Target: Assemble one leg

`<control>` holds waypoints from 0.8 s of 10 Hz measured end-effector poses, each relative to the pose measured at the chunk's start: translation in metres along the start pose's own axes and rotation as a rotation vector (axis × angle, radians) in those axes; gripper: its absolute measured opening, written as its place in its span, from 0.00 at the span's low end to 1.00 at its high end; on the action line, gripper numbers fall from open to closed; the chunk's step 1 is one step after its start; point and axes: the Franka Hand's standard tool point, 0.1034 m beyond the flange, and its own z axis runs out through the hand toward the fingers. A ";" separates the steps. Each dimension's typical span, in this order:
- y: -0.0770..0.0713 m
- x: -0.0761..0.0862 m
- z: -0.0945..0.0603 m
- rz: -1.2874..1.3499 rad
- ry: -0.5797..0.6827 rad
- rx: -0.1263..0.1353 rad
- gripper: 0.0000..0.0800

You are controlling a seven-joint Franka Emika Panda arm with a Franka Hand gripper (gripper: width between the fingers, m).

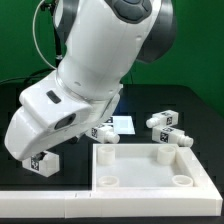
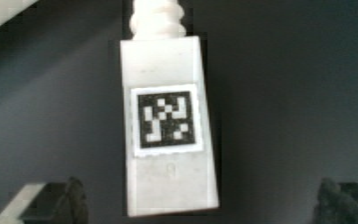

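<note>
I need to lower my gripper before I close it on the leg's thick end (image 2: 171, 186). My open fingers are still a little above the leg's thick end, so they would miss if I closed now.
In the wrist view a white leg (image 2: 165, 120) lies lengthwise on the black table, with a square tag sticker on its face and its narrower ribbed end (image 2: 158, 18) pointing away from the gripper. My gripper (image 2: 197, 204) is open wide. Its dark fingertips (image 2: 51, 203) stand on either side of the leg's thick end, well apart from it. In the exterior view this leg (image 1: 42, 163) shows under the lowered hand at the left, and the fingers are hidden by the arm.
The large white square panel (image 1: 150, 168) with raised rim and corner holes lies at the exterior view's right front. Three more tagged legs lie behind it: one (image 1: 105, 132) by its far left corner and two (image 1: 168, 124) at the right. A green wall stands behind.
</note>
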 end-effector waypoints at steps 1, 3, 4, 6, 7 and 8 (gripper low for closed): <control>0.000 0.000 0.002 0.007 -0.050 0.020 0.81; -0.007 0.006 0.004 -0.011 -0.131 0.036 0.81; -0.013 0.004 0.006 -0.021 -0.201 0.056 0.81; 0.002 0.006 0.016 -0.019 -0.190 0.025 0.81; 0.009 0.005 0.022 -0.017 -0.194 0.010 0.81; 0.011 0.005 0.024 -0.033 -0.188 0.009 0.81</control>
